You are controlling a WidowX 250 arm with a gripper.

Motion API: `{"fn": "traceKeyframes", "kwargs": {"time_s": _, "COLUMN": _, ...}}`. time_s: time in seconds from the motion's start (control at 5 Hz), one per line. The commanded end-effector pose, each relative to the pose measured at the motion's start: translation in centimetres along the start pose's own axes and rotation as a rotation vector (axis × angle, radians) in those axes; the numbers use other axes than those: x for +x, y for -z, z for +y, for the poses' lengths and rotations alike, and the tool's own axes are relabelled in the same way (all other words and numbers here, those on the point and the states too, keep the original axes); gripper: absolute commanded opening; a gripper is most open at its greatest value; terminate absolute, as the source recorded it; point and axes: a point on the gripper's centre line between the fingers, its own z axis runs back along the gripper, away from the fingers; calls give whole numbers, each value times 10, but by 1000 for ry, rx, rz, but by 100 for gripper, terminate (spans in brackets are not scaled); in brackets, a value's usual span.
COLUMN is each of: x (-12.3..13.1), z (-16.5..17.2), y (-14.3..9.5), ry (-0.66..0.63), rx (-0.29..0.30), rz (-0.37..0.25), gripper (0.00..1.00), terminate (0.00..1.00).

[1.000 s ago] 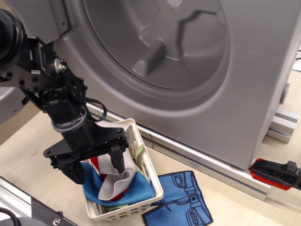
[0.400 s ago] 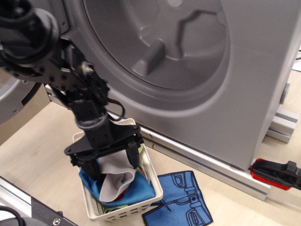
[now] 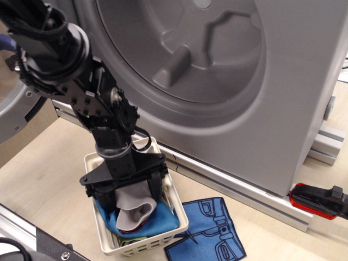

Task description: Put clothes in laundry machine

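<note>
My gripper picks up the light grey felt cloth by its folded upper end (image 3: 132,193) next, to put it in the laundry machine.
The laundry machine (image 3: 283,109) is a big grey body with its wide round drum (image 3: 185,49) open and a paddle rib (image 3: 174,65) showing. The clothes lie in a white slotted basket (image 3: 182,220) in front of it: a light grey felt piece (image 3: 133,209) on top, a blue one (image 3: 162,223) and a bit of red (image 3: 140,225) under it. A blue jeans-shaped piece (image 3: 209,234) lies flat on the table to the basket's right. My gripper (image 3: 130,194) points down into the basket, open, with its fingers either side of the grey piece.
The washer's round door (image 3: 16,117) stands open at the far left. An aluminium rail (image 3: 234,187) runs along the washer's base. A red and black object (image 3: 318,201) lies at the right edge. Another metal rail (image 3: 27,239) crosses the bottom left corner.
My gripper has moved right and lower, from the basket's left side to over its middle, and now straddles the grey piece. The clothes have hardly shifted.
</note>
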Motion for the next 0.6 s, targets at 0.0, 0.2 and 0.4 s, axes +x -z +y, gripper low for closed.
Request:
{"fn": "traceKeyframes", "kwargs": {"time_s": 0.0, "x": 6, "z": -8, "y": 4, "ry": 46, "rx": 41, "rz": -24, "gripper": 0, "terminate": 0}}
{"fn": "traceKeyframes", "kwargs": {"time_s": 0.2, "x": 8, "z": -5, "y": -10, "ry": 77, "rx": 36, "rz": -51, "gripper": 0, "terminate": 0}}
{"fn": "traceKeyframes", "kwargs": {"time_s": 0.4, "x": 11, "z": -4, "y": -24, "ry": 112, "rx": 29, "rz": -64, "gripper": 0, "terminate": 0}}
